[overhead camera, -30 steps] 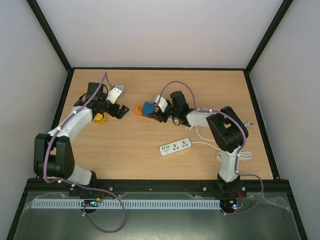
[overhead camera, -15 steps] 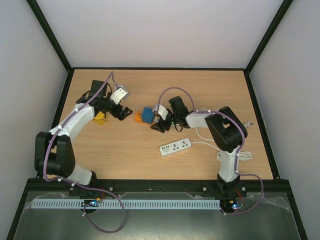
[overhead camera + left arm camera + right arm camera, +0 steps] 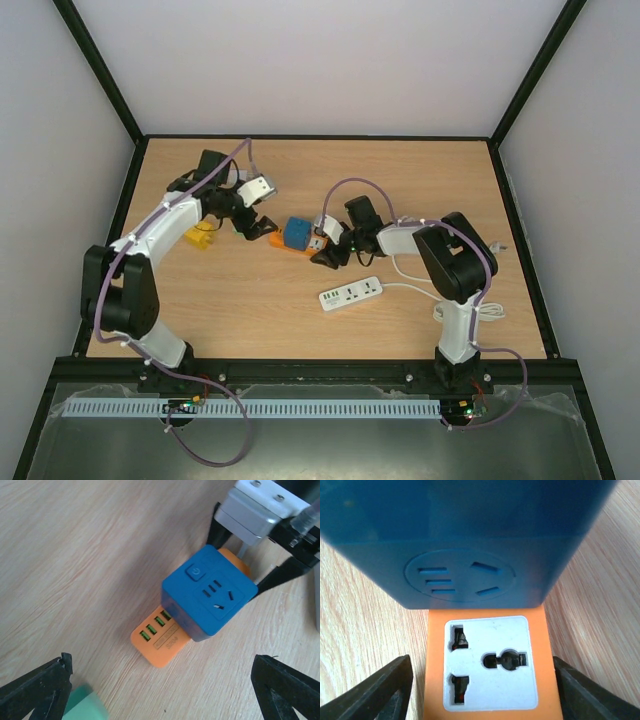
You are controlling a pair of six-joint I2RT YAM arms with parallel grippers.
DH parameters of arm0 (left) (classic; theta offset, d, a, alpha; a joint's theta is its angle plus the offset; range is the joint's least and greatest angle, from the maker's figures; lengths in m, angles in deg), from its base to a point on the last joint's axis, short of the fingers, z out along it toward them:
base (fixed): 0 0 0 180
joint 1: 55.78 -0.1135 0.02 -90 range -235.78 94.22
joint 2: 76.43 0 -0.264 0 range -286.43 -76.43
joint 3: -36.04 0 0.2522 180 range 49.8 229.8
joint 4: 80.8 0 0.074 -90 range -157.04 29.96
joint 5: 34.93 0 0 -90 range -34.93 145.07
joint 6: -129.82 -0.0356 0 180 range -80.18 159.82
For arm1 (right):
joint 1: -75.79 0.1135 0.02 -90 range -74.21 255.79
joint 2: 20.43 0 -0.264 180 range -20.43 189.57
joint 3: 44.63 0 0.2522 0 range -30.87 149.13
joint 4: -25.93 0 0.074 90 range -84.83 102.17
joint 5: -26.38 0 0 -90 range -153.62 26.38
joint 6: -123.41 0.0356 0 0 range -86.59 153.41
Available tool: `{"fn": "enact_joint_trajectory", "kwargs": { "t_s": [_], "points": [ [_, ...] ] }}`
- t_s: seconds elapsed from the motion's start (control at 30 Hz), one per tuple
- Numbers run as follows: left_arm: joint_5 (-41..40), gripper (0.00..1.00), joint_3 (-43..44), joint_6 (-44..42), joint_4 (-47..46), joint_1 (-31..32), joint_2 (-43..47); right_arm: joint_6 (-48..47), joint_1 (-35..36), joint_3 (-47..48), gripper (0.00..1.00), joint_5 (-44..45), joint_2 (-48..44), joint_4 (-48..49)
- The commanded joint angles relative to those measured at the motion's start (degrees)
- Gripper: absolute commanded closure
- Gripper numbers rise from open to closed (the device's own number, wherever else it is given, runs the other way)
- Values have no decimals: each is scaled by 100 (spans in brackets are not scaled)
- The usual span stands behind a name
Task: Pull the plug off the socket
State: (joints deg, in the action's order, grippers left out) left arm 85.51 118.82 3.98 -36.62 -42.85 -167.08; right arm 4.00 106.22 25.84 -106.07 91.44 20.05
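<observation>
The blue cube plug [image 3: 297, 233] [image 3: 210, 592] sits above the orange socket block and needs to be pulled off, so my left gripper should grab across opposite sides of the plug next.
A blue cube plug [image 3: 297, 233] sits plugged into an orange socket block [image 3: 276, 239] lying on the wooden table. The left wrist view shows the blue plug [image 3: 210, 592] on top of the orange block [image 3: 160, 642], whose green USB ports face my left gripper [image 3: 162, 680]. That gripper [image 3: 262, 228] is open and empty just left of the block. My right gripper [image 3: 325, 248] is at the block's other end. In the right wrist view its jaws stand on either side of the orange block [image 3: 490, 670], with a small gap on the left, below the blue plug [image 3: 465, 540].
A white power strip [image 3: 352, 294] with its white cable [image 3: 480, 310] lies in front of the right arm. A yellow object [image 3: 200, 238] lies under the left arm. A blurred teal shape [image 3: 82, 707] shows at the bottom left of the left wrist view.
My left gripper has swung right and closer to the orange block. The block, the blue plug and my right gripper have shifted slightly toward the near side.
</observation>
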Motion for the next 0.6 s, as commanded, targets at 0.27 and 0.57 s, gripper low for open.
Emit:
{"fn": "enact_joint_trajectory", "kwargs": {
  "t_s": [0.27,0.57],
  "points": [
    [497,0,358,-2265,916,356,-568,-180,23,-166,57,-203,-156,-57],
    [591,0,544,-2948,970,527,-929,-554,32,-256,67,-183,-142,-160]
  ]
}}
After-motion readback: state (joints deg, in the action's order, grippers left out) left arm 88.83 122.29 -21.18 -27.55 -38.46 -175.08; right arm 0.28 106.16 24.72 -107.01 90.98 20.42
